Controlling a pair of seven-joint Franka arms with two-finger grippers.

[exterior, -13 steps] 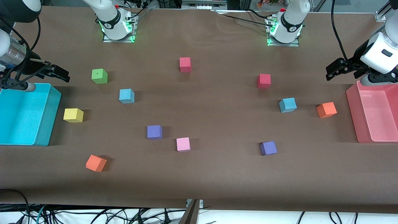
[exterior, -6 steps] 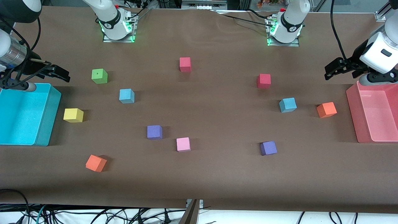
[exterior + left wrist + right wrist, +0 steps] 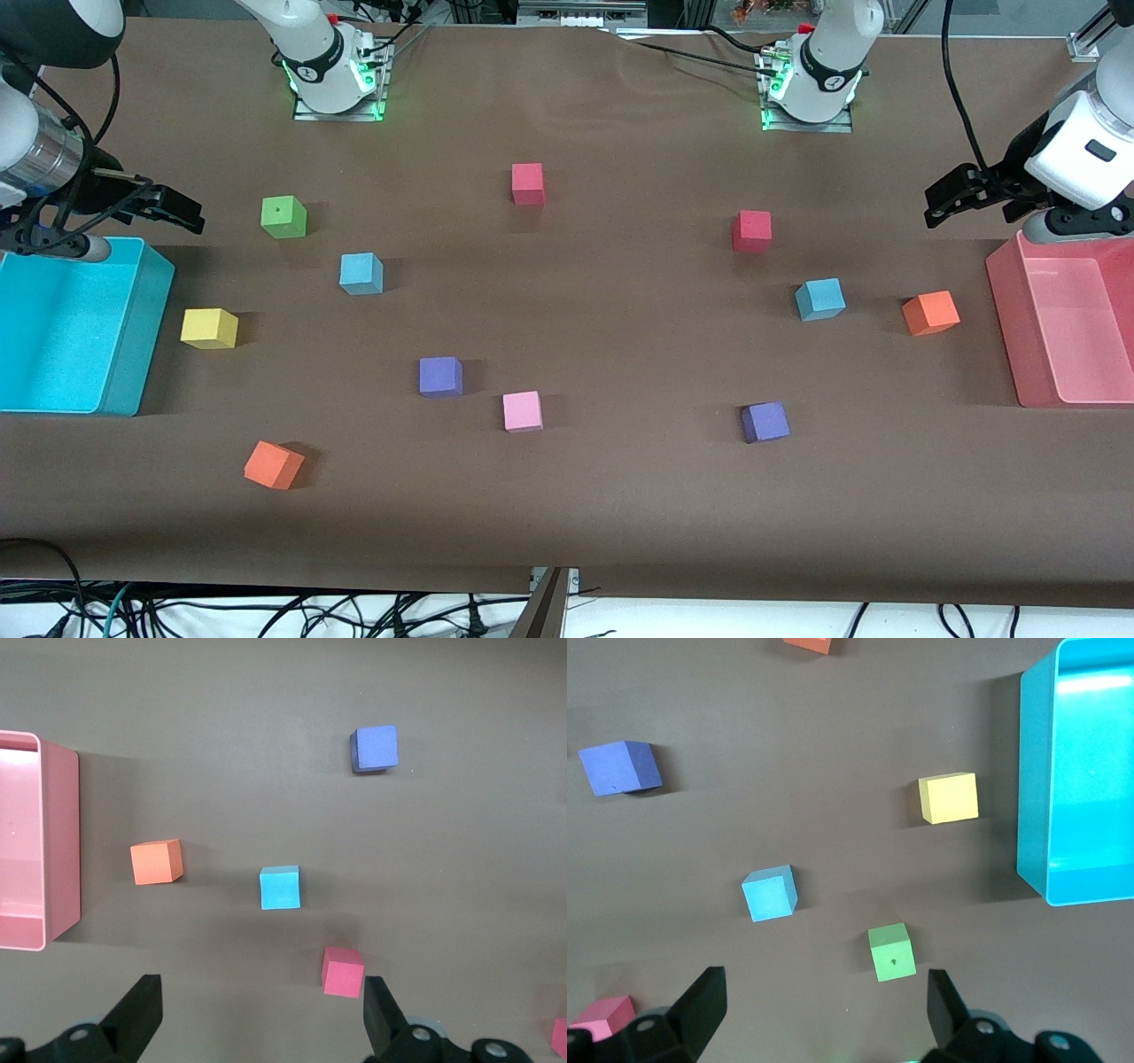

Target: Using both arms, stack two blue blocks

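Observation:
The robot's right gripper should next grip the blue block by its opposite sides beside the yellow block, to stack it with the other blue block (image 3: 820,299).
Two light sky-blue blocks lie apart on the brown table. One blue block (image 3: 361,273) lies toward the right arm's end, also in the right wrist view (image 3: 769,893). The second blue block (image 3: 819,299) lies toward the left arm's end, also in the left wrist view (image 3: 280,888). My right gripper (image 3: 168,210) is open and empty, up in the air beside the cyan bin's corner; in its own view (image 3: 824,1010) bare table shows between the fingers. My left gripper (image 3: 952,197) is open and empty, up in the air by the pink bin's corner, seen also in its own view (image 3: 261,1014).
A cyan bin (image 3: 133,354) stands at the right arm's end, a pink bin (image 3: 1005,319) at the left arm's end. Scattered cubes: green (image 3: 283,217), yellow (image 3: 209,328), two orange (image 3: 274,464) (image 3: 930,313), two purple (image 3: 440,376) (image 3: 765,422), pink (image 3: 522,411), two red (image 3: 528,183) (image 3: 752,230).
Both grippers have drifted slightly toward the table's middle, staying open and empty. No block has moved.

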